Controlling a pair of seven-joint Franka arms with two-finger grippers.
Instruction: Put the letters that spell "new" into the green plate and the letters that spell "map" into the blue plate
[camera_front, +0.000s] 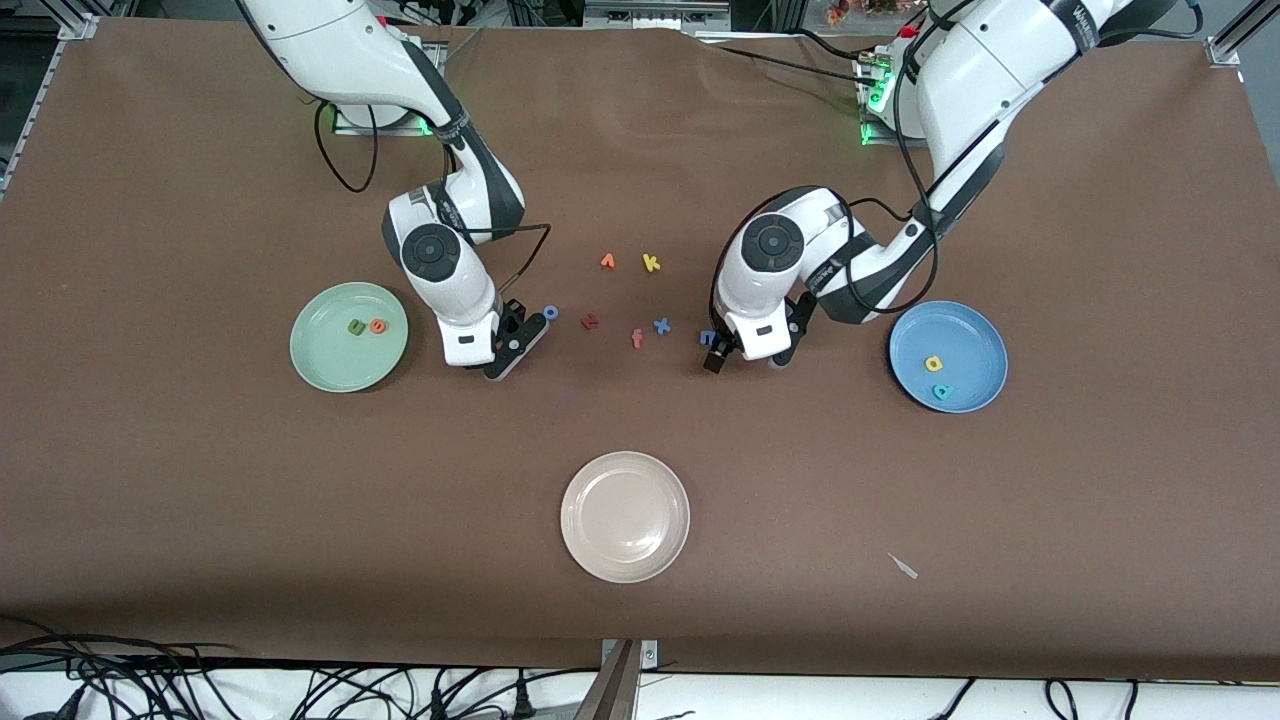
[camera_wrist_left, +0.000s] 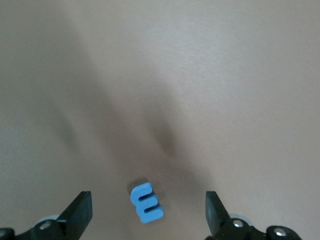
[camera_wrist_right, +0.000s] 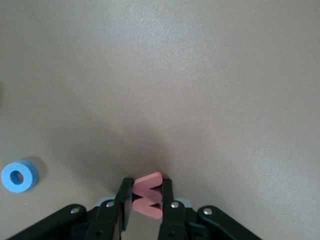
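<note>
My left gripper picks up the m by its arched top and the ends of its legs next, to add it to "map" in the blue plate (camera_front: 975, 335).
My right gripper (camera_wrist_right: 146, 200) is shut on the salmon-pink w (camera_wrist_right: 148, 195), low over the table between the green plate (camera_front: 320, 360) and the loose letters. In the front view the right gripper (camera_front: 516, 345) hides the w. A green n (camera_front: 356, 327) and an orange e (camera_front: 378, 326) lie in the green plate. My left gripper (camera_wrist_left: 147, 214) stands open just over the blue m (camera_wrist_left: 147, 202), which lies flat on the cloth. The front view shows the left gripper (camera_front: 745, 358) beside the m (camera_front: 708, 338). A yellow a (camera_front: 934, 364) and a teal p (camera_front: 942, 391) lie in the blue plate (camera_front: 975, 335).
Loose letters lie between the arms: a blue o (camera_front: 551, 313) close to the right gripper, a dark red letter (camera_front: 590, 322), a salmon f (camera_front: 637, 339), a blue x (camera_front: 661, 326), an orange arrow-like letter (camera_front: 607, 261), a yellow k (camera_front: 651, 263). A beige plate (camera_front: 625, 516) sits nearer the front camera.
</note>
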